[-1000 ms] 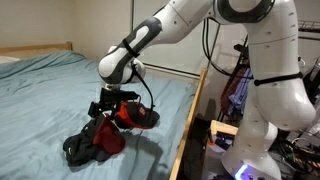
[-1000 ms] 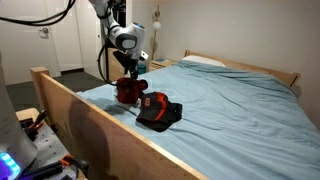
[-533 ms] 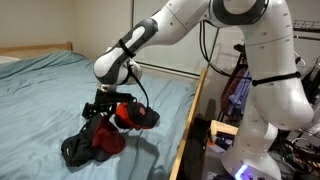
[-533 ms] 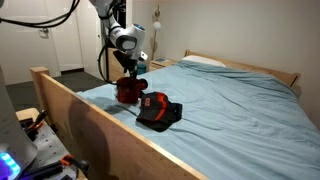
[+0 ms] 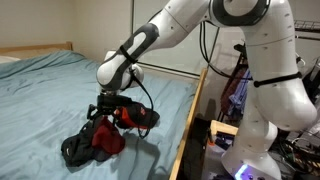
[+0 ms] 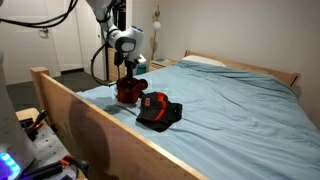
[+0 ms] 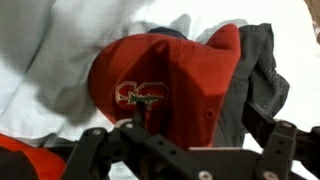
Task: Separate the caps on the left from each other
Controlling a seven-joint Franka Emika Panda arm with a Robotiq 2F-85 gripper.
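My gripper closes on the fabric next, since an exterior view shows contact under my fingers, with the red cap's fabric [image 5: 106,125] [image 7: 196,112] between them.
Two caps lie stacked on the blue sheet: a red cap [image 5: 108,140] [image 6: 127,91] on top of a dark grey cap [image 5: 78,150]. In the wrist view the red cap [image 7: 165,85], with a logo on its front, fills the middle and the grey cap [image 7: 262,65] shows behind it at the right. A third cap, black with red [image 5: 137,117] [image 6: 158,110], lies close beside them. My gripper [image 5: 106,107] [image 6: 129,74] [image 7: 185,142] hangs open just above the red cap, one finger [image 7: 88,148] on each side, holding nothing.
The bed [image 5: 40,90] has a wooden side rail [image 5: 188,130] [image 6: 95,115] right next to the caps. A pillow [image 6: 205,62] lies at the headboard. The robot's white base [image 5: 265,90] and cables stand beyond the rail.
The arm has dropped a little, bringing the open gripper closer over the red cap. The caps have not moved.
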